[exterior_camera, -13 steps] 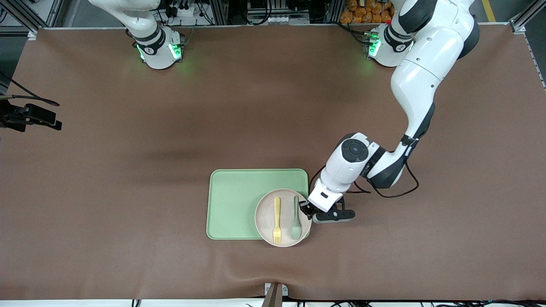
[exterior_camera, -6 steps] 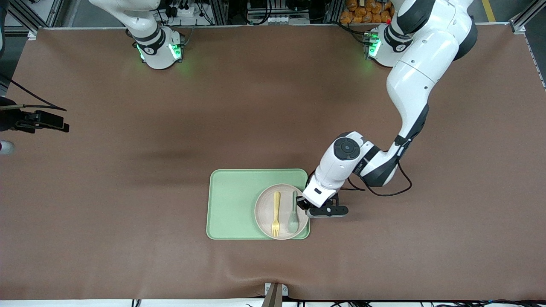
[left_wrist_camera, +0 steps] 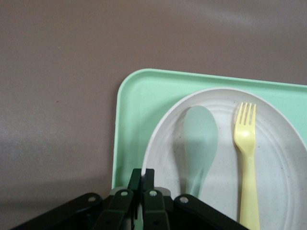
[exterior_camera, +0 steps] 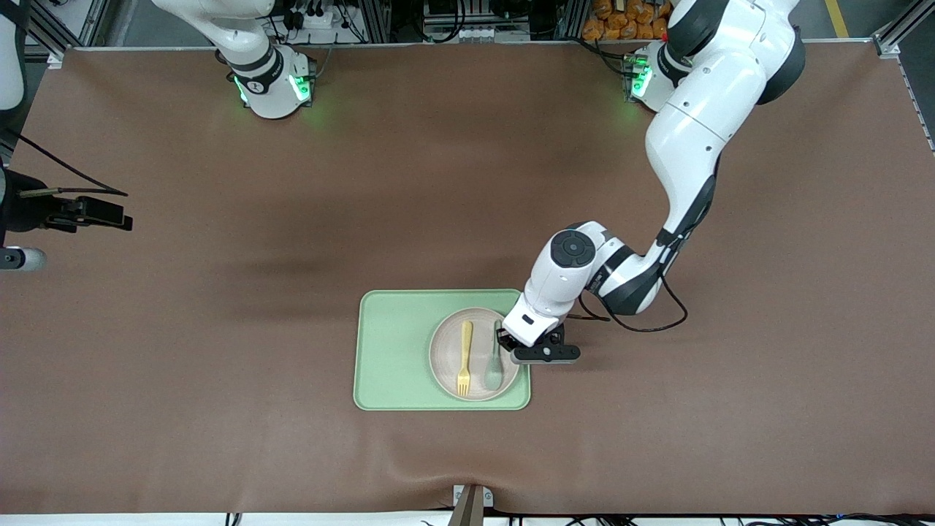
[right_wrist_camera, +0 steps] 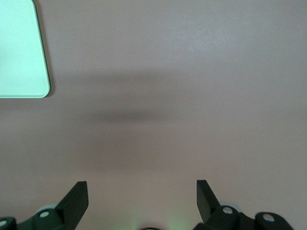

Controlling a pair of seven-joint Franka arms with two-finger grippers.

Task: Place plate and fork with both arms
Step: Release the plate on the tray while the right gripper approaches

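My left gripper is ready to open, since the off-white plate [exterior_camera: 443,351] sits inside the light-green tray's rim [exterior_camera: 394,351] in the front view and would rest there.
The off-white plate [exterior_camera: 443,351] sits within the light-green tray [exterior_camera: 394,351], at the tray's end toward the left arm. Side by side on the plate lie the pale-yellow fork [exterior_camera: 464,358] and a grey-green spoon [exterior_camera: 494,365]. My left gripper [exterior_camera: 504,340] is shut on the plate's rim beside the spoon. The left wrist view shows this grip: the left gripper [left_wrist_camera: 142,175] pinches the rim of the plate [left_wrist_camera: 278,158], with the fork [left_wrist_camera: 247,158] and spoon [left_wrist_camera: 199,143] on it. My right gripper [right_wrist_camera: 141,187] stands open over bare table, holding nothing.
The tray [left_wrist_camera: 139,105] lies on a brown mat [exterior_camera: 219,329], near the mat's edge closest to the front camera. One corner of the tray [right_wrist_camera: 19,48] shows in the right wrist view. The right arm's hand [exterior_camera: 80,212] waits over the mat's edge at its own end.
The left gripper has pulled the plate farther from the front camera and toward the right arm's end, so the plate now lies wholly within the tray. The right hand has shifted slightly.
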